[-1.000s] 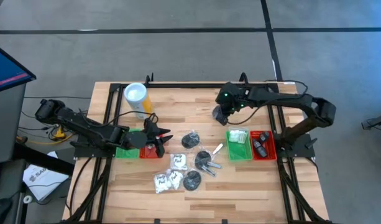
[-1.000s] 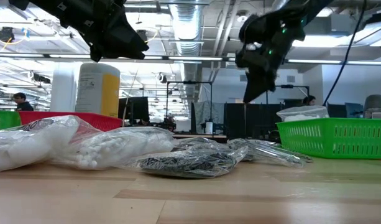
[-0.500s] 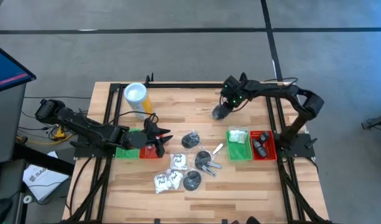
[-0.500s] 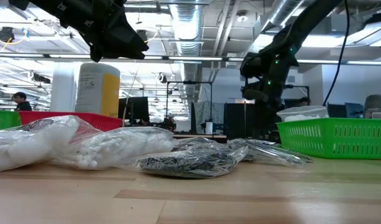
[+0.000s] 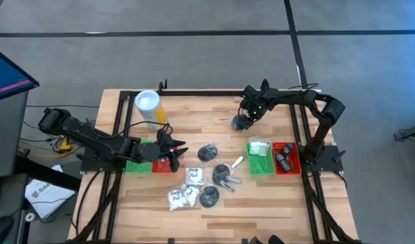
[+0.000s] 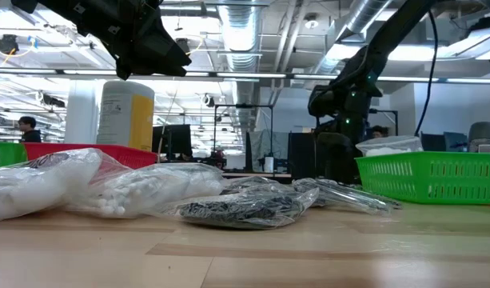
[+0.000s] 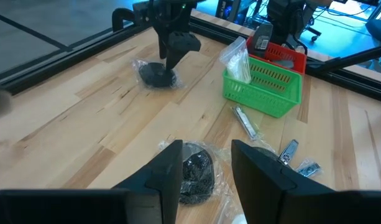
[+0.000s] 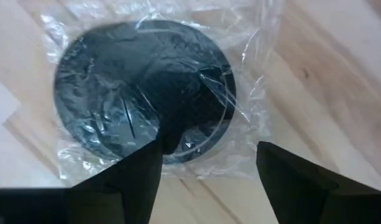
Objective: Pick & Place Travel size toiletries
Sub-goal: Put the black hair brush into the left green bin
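My right fingers straddle the bag's edge (image 8: pixel 210 167), one meeting its shadow on the black disc, so they should close now.
A black disc in a clear bag (image 8: pixel 143 93) lies on the table near the far right, and also shows in the high view (image 5: pixel 238 124). My right gripper (image 8: pixel 206 180) is open and points down just above it, one finger over the bag's edge and the other beside it. My left gripper (image 5: pixel 172 150) is open and empty above the left red tray (image 5: pixel 164 165). Black discs (image 5: pixel 207 152), white sachets (image 5: pixel 193 176) and a silvery tube (image 5: pixel 236 163) lie loose at the table's middle. My right gripper comes at the bagged disc from above with its fingers (image 8: pixel 131 180) apart. Whether a fingertip touches the clear bag (image 8: pixel 84 155) cannot be told.
A yellow cylinder with a white top (image 5: pixel 148 108) stands at the far left. A green tray (image 5: pixel 260 157) holding a white sachet and a red tray (image 5: pixel 285 157) holding dark items sit at the right. A green tray (image 5: pixel 135 165) sits at the left.
My right gripper has gone down toward the bagged black disc, and now stands close over it. Its arm has bent further, with the elbow moving left. The disc has stayed in place.
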Controlling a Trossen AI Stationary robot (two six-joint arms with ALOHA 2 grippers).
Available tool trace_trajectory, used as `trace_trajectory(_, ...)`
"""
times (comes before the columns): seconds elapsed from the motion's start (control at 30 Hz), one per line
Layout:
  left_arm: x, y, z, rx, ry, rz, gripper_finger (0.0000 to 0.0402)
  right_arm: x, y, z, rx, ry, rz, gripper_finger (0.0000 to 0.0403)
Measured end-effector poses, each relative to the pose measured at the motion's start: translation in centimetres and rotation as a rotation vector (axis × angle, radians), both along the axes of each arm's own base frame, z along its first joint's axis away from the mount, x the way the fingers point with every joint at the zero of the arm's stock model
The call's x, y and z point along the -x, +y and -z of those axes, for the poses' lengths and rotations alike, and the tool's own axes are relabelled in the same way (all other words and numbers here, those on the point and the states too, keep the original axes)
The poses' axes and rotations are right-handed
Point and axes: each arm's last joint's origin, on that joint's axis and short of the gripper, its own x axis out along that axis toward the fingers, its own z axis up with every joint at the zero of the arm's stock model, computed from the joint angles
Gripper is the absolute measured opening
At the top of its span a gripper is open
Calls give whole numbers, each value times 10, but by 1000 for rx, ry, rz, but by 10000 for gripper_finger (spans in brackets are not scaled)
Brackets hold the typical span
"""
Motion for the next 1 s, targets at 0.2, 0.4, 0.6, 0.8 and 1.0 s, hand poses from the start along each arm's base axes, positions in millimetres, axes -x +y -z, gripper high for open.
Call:
trace_trajectory(0.2,0,0,0,0,1,0,127,-2,-1,6,-27,-1,-10,231)
trace_trajectory(0.4,0,0,0,0,1,0,127,-2,0,7,-40,-4,-27,128)
trace_trajectory(0.6,0,0,0,-1,2,-1,127,-1,0,7,-32,8,-26,12)
trace_trajectory(0.8,0,0,0,-2,2,-3,127,0,2,6,-42,18,-31,5)
trace_trajectory(1.0,0,0,0,-1,-3,-3,127,-6,0,-13,-34,7,-44,2)
